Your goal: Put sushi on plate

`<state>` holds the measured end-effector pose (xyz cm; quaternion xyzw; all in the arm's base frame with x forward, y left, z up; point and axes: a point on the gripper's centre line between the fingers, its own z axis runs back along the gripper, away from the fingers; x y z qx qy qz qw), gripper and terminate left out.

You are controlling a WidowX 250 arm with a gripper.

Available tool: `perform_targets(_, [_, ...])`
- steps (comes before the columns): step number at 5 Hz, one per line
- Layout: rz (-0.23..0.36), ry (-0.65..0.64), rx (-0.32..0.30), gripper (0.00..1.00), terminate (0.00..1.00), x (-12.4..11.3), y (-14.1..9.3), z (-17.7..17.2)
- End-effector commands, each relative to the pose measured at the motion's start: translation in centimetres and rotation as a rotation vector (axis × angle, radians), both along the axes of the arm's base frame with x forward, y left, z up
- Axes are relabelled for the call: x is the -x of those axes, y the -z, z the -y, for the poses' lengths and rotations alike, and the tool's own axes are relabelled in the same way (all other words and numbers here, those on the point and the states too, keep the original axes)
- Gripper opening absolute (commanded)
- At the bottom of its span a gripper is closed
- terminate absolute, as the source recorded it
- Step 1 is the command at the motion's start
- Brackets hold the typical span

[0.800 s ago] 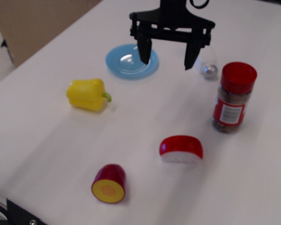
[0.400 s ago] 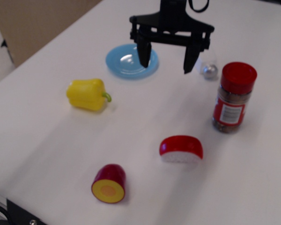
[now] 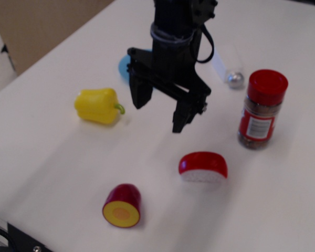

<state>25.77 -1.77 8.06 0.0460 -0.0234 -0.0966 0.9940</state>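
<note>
My gripper grabs the red-topped sushi by its long sides next, to put the sushi [image 3: 203,167] on the light blue plate [image 3: 124,68].
The sushi [image 3: 203,167], red domed top on a white base, lies on the white table at the front right of centre. The light blue plate [image 3: 124,68] sits at the back; only its left edge shows behind the arm. My black gripper [image 3: 158,114] is open and empty, fingers pointing down. It hangs above the table between the plate and the sushi, up and to the left of the sushi.
A yellow toy pepper [image 3: 98,105] lies at the left. A dark red cylinder with a yellow cut face [image 3: 122,205] lies at the front. A red-capped spice jar [image 3: 261,109] stands at the right, with a small silver-tipped clear item [image 3: 232,76] behind it.
My gripper has moved from the right of the plate toward the front and lower, now covering most of the plate. It has also turned. The objects have not moved.
</note>
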Motion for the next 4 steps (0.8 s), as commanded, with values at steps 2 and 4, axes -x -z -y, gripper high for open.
perform_targets(2, [0.049, 0.511, 0.035, 1.0, 0.0, 1.1, 2.0, 2.6])
perform_targets(4, [0.011, 0.522, 0.03, 1.0, 0.0, 0.7, 5.0, 4.3])
